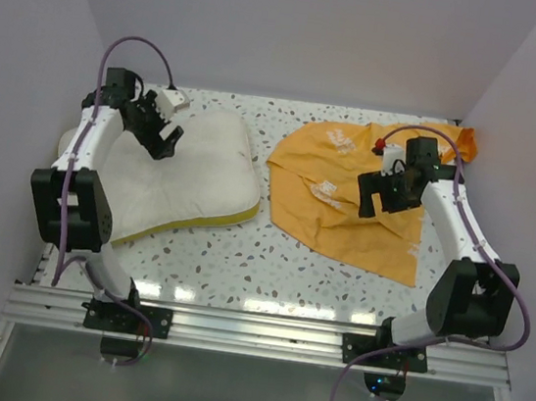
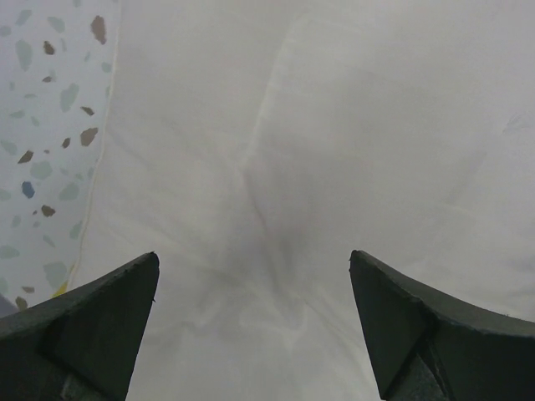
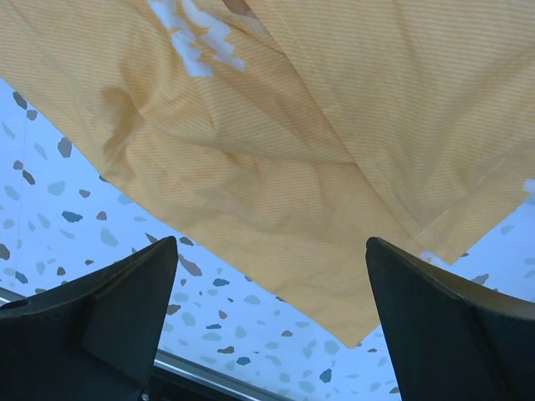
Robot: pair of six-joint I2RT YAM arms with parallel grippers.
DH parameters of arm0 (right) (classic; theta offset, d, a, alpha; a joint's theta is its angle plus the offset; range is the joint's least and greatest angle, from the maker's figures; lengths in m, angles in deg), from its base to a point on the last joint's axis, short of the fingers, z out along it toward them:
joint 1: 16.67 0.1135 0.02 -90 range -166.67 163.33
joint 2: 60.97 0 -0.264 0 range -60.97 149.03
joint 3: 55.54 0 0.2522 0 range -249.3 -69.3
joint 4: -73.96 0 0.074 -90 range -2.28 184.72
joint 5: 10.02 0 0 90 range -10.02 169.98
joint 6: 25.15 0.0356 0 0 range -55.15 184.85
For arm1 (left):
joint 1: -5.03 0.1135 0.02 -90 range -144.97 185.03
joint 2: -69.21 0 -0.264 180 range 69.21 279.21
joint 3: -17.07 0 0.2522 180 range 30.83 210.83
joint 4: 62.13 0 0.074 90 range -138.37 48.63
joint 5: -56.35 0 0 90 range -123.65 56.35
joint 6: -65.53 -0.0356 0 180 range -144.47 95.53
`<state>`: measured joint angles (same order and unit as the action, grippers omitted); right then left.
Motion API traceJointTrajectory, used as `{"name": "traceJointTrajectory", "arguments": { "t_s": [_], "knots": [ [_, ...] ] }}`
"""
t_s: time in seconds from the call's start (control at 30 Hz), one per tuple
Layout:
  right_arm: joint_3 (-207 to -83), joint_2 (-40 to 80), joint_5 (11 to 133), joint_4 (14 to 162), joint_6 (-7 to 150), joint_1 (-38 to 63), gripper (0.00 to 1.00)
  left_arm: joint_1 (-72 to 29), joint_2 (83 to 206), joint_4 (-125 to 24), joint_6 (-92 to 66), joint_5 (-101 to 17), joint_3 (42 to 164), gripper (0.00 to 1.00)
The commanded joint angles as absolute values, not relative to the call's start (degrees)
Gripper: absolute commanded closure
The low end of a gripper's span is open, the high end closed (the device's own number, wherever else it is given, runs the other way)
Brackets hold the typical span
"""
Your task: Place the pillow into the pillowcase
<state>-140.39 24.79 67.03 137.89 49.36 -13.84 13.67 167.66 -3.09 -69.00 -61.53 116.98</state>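
Note:
The left gripper would leave the cream-white pillow [image 1: 192, 176] on the tabletop if it lifted now, because its fingertips stand wide apart and the space between them is empty of fabric.
The cream-white pillow [image 1: 192, 176] lies on the left of the table, its yellow-green strip along the near edge. It fills the left wrist view [image 2: 334, 150]. My left gripper [image 1: 161, 137] is open, above the pillow's far middle part, with nothing between the fingers [image 2: 92, 326]. The orange-yellow pillowcase [image 1: 357, 197] lies crumpled on the right, printed side mostly hidden. It also shows in the right wrist view [image 3: 318, 125]. My right gripper [image 1: 384, 198] is open and empty above the pillowcase, with the near corner of the cloth below its fingers [image 3: 443, 334].
The speckled terrazzo table [image 1: 270, 260] shows between the pillow and the pillowcase and along the front. An aluminium rail [image 1: 260, 333] runs along the near edge. White walls enclose the back and both sides.

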Motion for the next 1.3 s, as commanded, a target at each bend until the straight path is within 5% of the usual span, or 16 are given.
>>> {"name": "traceJointTrajectory", "arguments": {
  "t_s": [0.0, 0.4, 0.5, 0.53, 0.63, 1.0, 1.27],
  "knots": [
    [-144.26, 25.95, 67.59, 139.58, 48.15, -13.86, 0.01, 10.04, 172.73, 0.77, -77.55, -60.45, 118.64, 0.0],
    [-146.82, 30.17, 66.71, 139.93, 48.68, -13.07, 0.01, 5.47, 185.48, -9.52, -85.37, -57.64, 109.07, 0.04],
    [-147.61, 31.58, 68.11, 138.61, 48.85, -10.88, 0.01, 5.38, 186.1, -9.35, -87.57, -58.78, 105.29, 0.44],
    [-147.96, 32.1, 68.55, 137.65, 49.03, -10.17, 0.01, 5.47, 185.41, -9.26, -88.27, -59.57, 103.71, 0.7],
    [-149.01, 34.39, 71.18, 134.58, 49.55, -6.66, 0.06, 5.47, 182.08, -7.5, -89.86, -62.46, 101.25, 1.0],
    [-154.21, 48.62, 83.49, 128.59, 45.26, -1.2, 0.41, 8.36, 174.33, -1.61, -93.03, -70.3, 97.02, 1.0],
    [-149.21, 46.53, 85.34, 126.83, 42.27, -1.29, 0.45, 8.72, 174.06, -1.52, -92.76, -71.18, 95.87, 1.0]
  ]
}}
